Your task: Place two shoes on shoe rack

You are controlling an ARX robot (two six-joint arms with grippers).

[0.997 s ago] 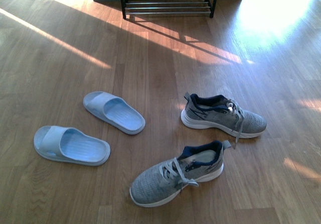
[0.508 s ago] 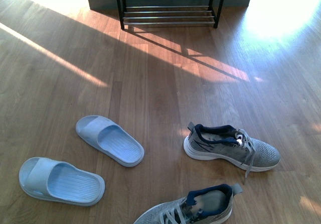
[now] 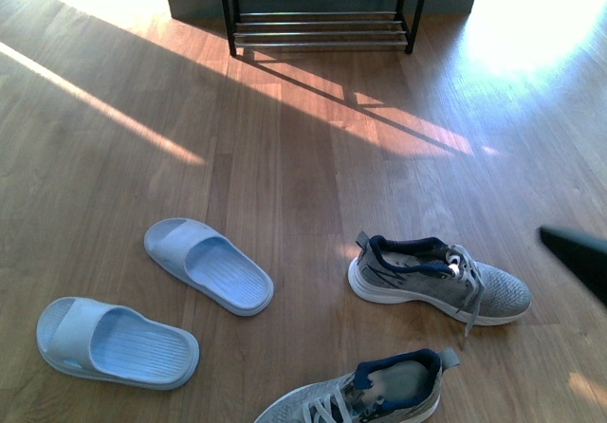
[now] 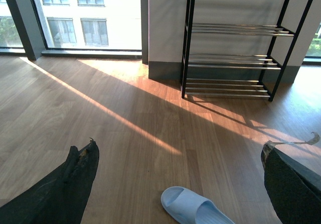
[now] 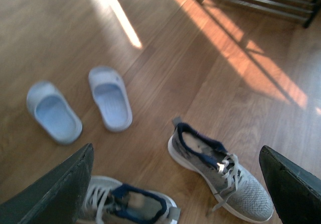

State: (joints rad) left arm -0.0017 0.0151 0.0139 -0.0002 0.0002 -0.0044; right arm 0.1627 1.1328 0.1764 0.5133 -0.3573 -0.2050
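Observation:
My right gripper should get a shoe onto the rack (image 3: 321, 10), so next it needs to grab the grey knit sneaker's collar (image 3: 406, 267).
Two grey knit sneakers lie on the wood floor, one (image 3: 438, 278) on its sole at the right and one (image 3: 370, 396) cut off by the near edge. Two pale blue slides (image 3: 209, 265) (image 3: 116, 342) lie to their left. The shoe rack (image 3: 321, 10) stands empty far back by the wall. My right gripper (image 5: 176, 148) is open and empty, high above the right sneaker (image 5: 220, 170); a dark tip of it (image 3: 580, 257) shows at the front view's right edge. My left gripper (image 4: 179, 147) is open and empty above one slide (image 4: 193, 207), facing the rack (image 4: 235, 43).
Bright sun stripes cross the floor between the shoes and the rack. A grey wall base (image 3: 194, 1) runs behind the rack. Tall windows (image 4: 75, 18) stand beside it. The right wrist view also shows the near sneaker (image 5: 130, 206) and both slides (image 5: 110, 97) (image 5: 52, 111).
The front view has tilted so the shoes sit lower and more of the rack shows. A dark tip of my right gripper has come in at the right edge.

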